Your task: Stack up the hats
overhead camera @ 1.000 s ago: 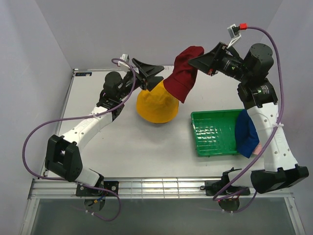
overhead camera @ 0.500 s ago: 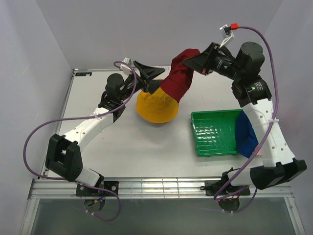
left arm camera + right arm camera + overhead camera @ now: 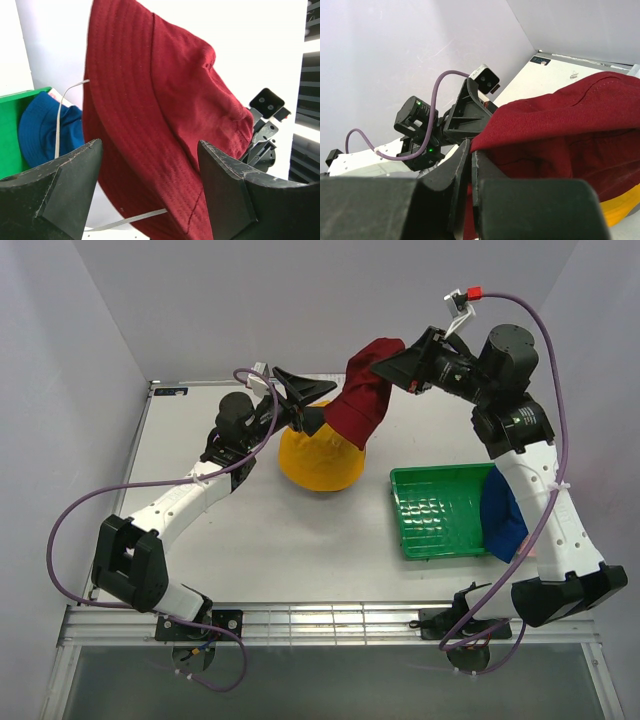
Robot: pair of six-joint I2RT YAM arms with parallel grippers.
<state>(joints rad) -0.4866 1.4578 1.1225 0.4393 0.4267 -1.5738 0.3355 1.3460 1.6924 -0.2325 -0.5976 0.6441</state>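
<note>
My left gripper will close on the red hat. Its lower brim (image 3: 155, 172) is as deep as the ends of my fingers, and my fingers are at the hat's opening and top sides.
A dark red hat (image 3: 360, 405) hangs in the air by its crown, with my right gripper (image 3: 380, 366) shut on the crown's cloth (image 3: 485, 140). Its lower edge dangles over the back of a yellow hat (image 3: 318, 460) that sits on the table. My left gripper (image 3: 322, 408) is open just left of the red hat. In the left wrist view the red cloth (image 3: 160, 90) fills the space beyond the wide-apart fingers (image 3: 75, 175), and I cannot tell if it touches them. A blue hat (image 3: 502, 512) lies at the right end of the green tray.
The green tray (image 3: 440, 510) stands on the table's right half, under the right arm. White walls close in the back and sides. A thin pale wire (image 3: 57, 125) crosses the left wrist view in front of the blue hat (image 3: 42, 125).
My right gripper has carried the red hat left and a little lower, over the yellow hat. The left gripper has edged down toward the red hat and stayed open.
</note>
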